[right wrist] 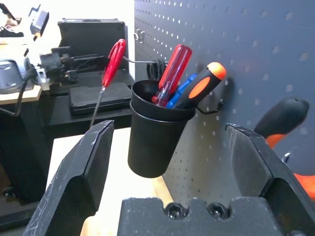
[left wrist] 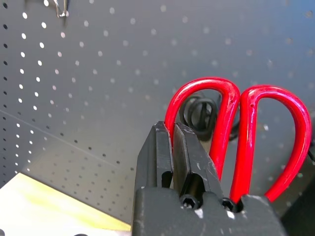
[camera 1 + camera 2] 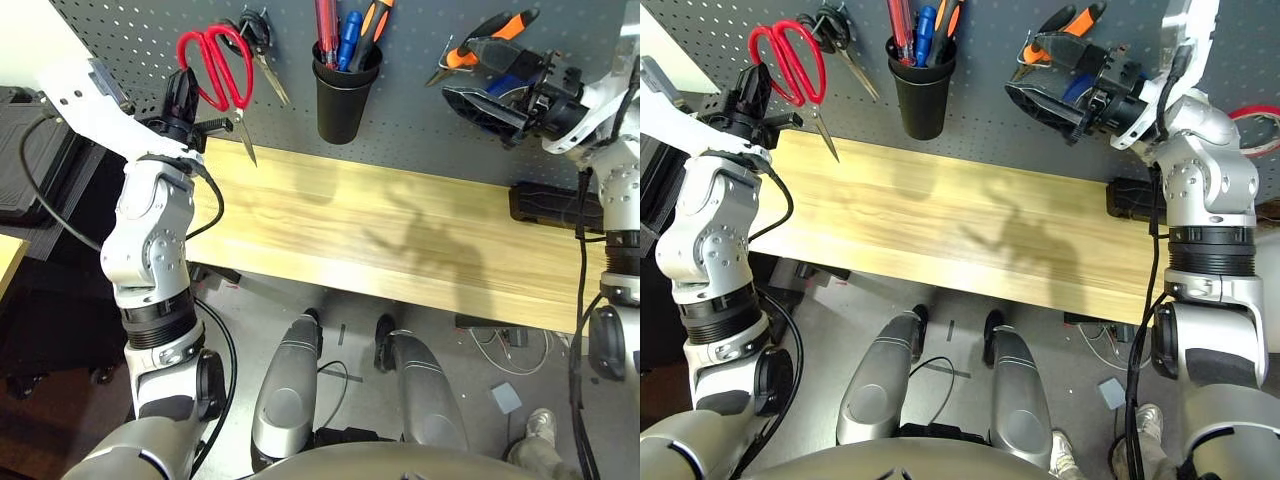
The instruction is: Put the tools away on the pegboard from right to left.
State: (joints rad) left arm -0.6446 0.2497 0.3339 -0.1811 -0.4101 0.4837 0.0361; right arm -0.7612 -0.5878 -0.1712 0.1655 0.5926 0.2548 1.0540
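My left gripper is still too early to open: the tip of the silver hook is outside both red loops, so my gripper needs to first move about 6 cm toward the pegboard and about 1 cm down, to bring a red loop around the hook.
My left gripper (image 3: pixel 187 100) is shut on one loop of the red-handled scissors (image 3: pixel 215 62), holding them up a little way out from the dark grey pegboard (image 3: pixel 420 120) at its left, blades pointing down. In the left wrist view the black fingers (image 2: pixel 167 152) pinch the red loop (image 2: pixel 231 123). The black cup (image 3: pixel 343 95) holds the red-handled screwdriver (image 3: pixel 327 25). The orange-and-black pliers (image 3: pixel 490 40) hang to its right, and the red tape ring (image 3: pixel 1260 128) sits at the far right. My right gripper (image 3: pixel 480 100) hovers open and empty below the pliers, facing the cup (image 1: pixel 152 132).
Black-handled scissors (image 3: pixel 262 40) hang just right of the red ones. The cup also holds a blue-handled tool (image 3: pixel 348 35) and an orange-and-black one (image 3: pixel 375 20). The wooden table (image 3: pixel 400 235) lies below, with a black box (image 3: pixel 555 205) at its right end. A black case (image 3: pixel 20 150) stands left.
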